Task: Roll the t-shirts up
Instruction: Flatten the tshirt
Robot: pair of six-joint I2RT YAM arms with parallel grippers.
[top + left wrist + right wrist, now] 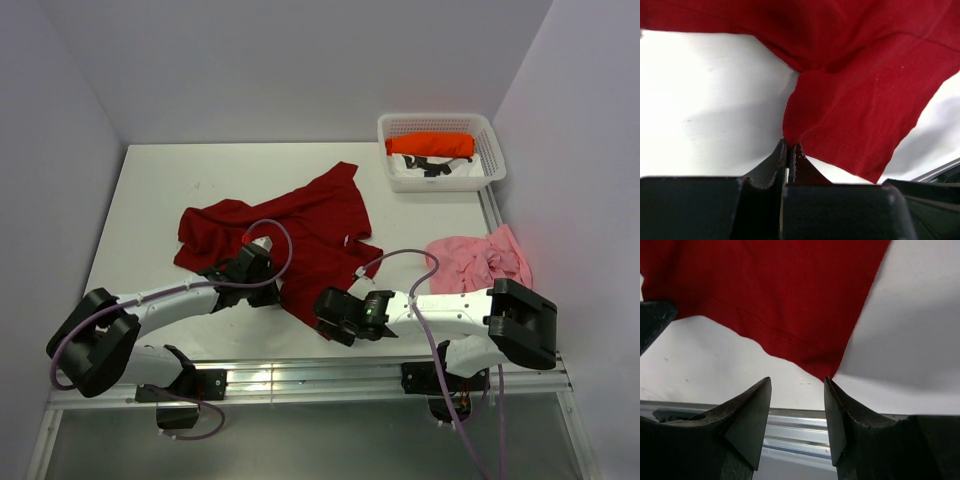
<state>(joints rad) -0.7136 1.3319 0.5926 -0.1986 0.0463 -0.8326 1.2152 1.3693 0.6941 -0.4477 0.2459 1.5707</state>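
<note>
The right gripper pinches the dark red t-shirt (pixel 310 225) by its near corner (pixel 326 335) next. Then I spread the t-shirt flat for rolling.
A dark red t-shirt (pixel 310 225) lies crumpled across the middle of the table. My left gripper (pixel 264 262) is at its near-left edge. In the left wrist view the jaws are shut (pixel 789 146) on a pinch of the red cloth (pixel 865 95), which gathers to a point there. My right gripper (pixel 325 312) is open at the shirt's near corner. In the right wrist view that corner (pixel 821 371) ends just beyond the right fingertip (pixel 832 390), and nothing is between the fingers. A pale pink t-shirt (pixel 478 260) is bunched at the right. An orange t-shirt (pixel 432 145) lies in the basket.
The white lattice basket (pixel 495 150) stands at the far right corner, with white and dark cloth under the orange shirt. A metal rail (pixel 790 425) runs along the table's near edge, right below my right gripper. Walls close in the table at left, back and right.
</note>
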